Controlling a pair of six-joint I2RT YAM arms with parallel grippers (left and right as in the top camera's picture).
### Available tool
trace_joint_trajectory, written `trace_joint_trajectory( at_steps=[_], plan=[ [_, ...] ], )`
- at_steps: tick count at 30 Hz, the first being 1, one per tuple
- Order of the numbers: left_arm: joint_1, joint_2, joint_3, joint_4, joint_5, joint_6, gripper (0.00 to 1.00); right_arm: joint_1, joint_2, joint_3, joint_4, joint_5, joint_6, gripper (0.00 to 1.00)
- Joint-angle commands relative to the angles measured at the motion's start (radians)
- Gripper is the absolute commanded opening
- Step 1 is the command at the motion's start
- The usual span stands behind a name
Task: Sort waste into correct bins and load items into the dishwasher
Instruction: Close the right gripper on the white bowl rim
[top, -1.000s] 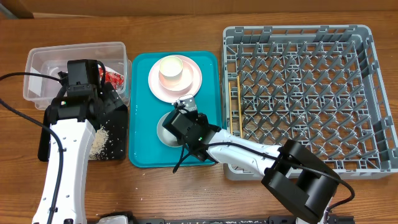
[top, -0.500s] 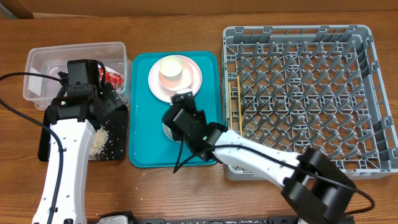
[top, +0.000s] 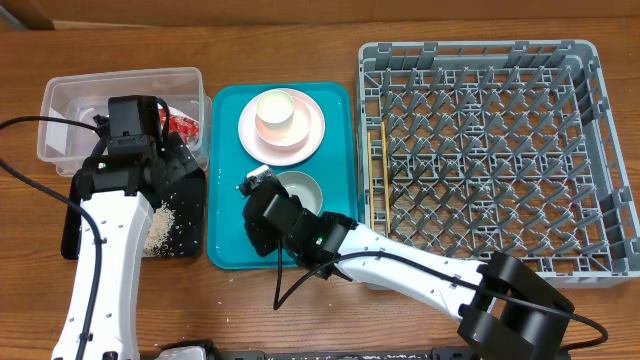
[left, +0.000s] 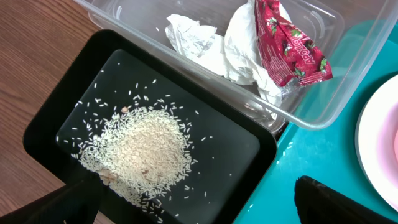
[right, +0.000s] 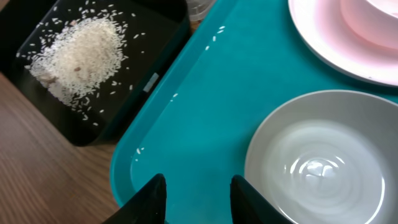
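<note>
I need to grab the white bowl (right: 323, 162) by its near rim with my right gripper next. Then its body is free to tip sideways into the dishwasher rack.
My left gripper (left: 199, 208) hangs open over the black tray (left: 255, 146), which holds a heap of rice (left: 140, 149). Behind it the clear tub (left: 323, 93) holds a crumpled white napkin (left: 211, 46) and a red wrapper (left: 287, 45). My right gripper (right: 199, 202) is open and empty, low over the teal tray (right: 205, 106), just left of the upright white bowl (right: 323, 162). A pink bowl (top: 277, 112) stands on the pink plate (top: 310, 135). Two chopsticks (top: 378, 175) lie along the left side of the grey dishwasher rack (top: 480, 150).
The teal tray (top: 228, 230) sits between the two bins on the left and the rack on the right. A few loose rice grains (right: 217, 34) lie on the tray's near-left part. Bare wooden table (top: 250, 310) runs along the front.
My right gripper has opened and drawn back left across the teal tray, leaving the white bowl uncovered and upright. The left arm has not moved.
</note>
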Motion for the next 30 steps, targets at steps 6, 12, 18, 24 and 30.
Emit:
trace_joint_trajectory(
  at_steps=[6,12,18,24,30],
  plan=[
    [0.003,-0.01,0.011,-0.002,0.011,0.011,1.0,-0.001,0.05,-0.023,0.014,0.058,-0.065,0.37],
    [0.003,-0.01,0.011,-0.001,0.011,0.011,1.0,-0.002,0.085,-0.023,0.021,0.058,-0.075,0.37],
    [0.003,-0.01,0.011,-0.001,0.011,0.011,1.0,-0.002,0.12,-0.023,0.014,0.063,-0.105,0.37],
    [0.003,-0.01,0.011,-0.002,0.011,0.011,1.0,-0.001,0.12,-0.022,-0.001,0.08,-0.104,0.36],
    [0.003,-0.01,0.011,-0.001,0.011,0.011,1.0,-0.001,0.119,-0.022,-0.024,0.106,-0.104,0.31]
  ],
)
